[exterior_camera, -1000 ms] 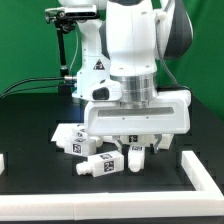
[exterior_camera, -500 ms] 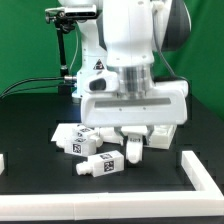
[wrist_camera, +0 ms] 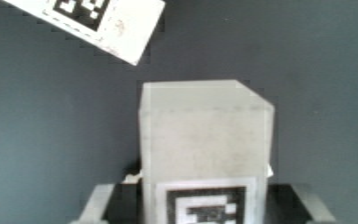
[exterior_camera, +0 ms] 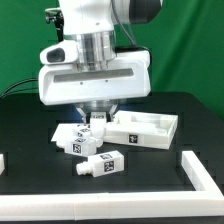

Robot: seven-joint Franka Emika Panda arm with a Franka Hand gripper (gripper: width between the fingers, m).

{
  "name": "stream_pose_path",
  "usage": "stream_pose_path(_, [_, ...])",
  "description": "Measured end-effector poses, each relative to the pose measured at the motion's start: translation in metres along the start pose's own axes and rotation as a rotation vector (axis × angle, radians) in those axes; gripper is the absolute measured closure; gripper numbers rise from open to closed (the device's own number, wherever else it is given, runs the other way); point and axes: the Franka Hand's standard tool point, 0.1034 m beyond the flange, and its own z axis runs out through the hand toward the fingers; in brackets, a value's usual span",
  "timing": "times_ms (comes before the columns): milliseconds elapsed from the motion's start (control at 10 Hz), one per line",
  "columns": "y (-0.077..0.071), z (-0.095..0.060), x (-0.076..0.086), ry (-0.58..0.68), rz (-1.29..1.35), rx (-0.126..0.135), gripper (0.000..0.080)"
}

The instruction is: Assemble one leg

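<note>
The leg hangs upright above the black table and would drop if I opened now, so my gripper should keep holding the leg and first carry it about 16 cm to my right and lower it about 6 cm, then let go.
My gripper (exterior_camera: 97, 120) is shut on a leg (exterior_camera: 97, 127), a chunky white peg with a black-and-white tag, and holds it above the table over the loose legs. In the wrist view the leg (wrist_camera: 202, 130) fills the middle, clamped between my fingers (wrist_camera: 108, 202), with its tag next to the gripper (wrist_camera: 202, 205). Another leg (exterior_camera: 100, 163) lies on the black table in front. More tagged legs (exterior_camera: 73, 140) lie beside it toward the exterior view's left.
The large flat white panel (exterior_camera: 148, 130) with a raised rim lies toward the exterior view's right. A white L-shaped rail (exterior_camera: 196, 170) borders the front right. A white tagged part (wrist_camera: 96, 25) shows at the edge of the wrist view.
The gripper has risen with the leg and moved toward the exterior view's left, from in front of the panel to above the loose legs.
</note>
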Motion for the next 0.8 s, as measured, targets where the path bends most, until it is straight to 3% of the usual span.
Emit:
stream_pose_path(300, [0.005, 0.002, -0.002, -0.002, -0.035, 0.002, 0.0519])
stream_pose_path(400, [0.021, 0.003, -0.006, -0.005, -0.073, 0.007, 0.0519])
stream_pose_path(600, [0.072, 0.001, -0.013, 0.001, -0.161, 0.009, 0.0519])
stream_pose_path(800, [0.118, 0.013, -0.03, 0.012, -0.22, -0.019, 0.0519])
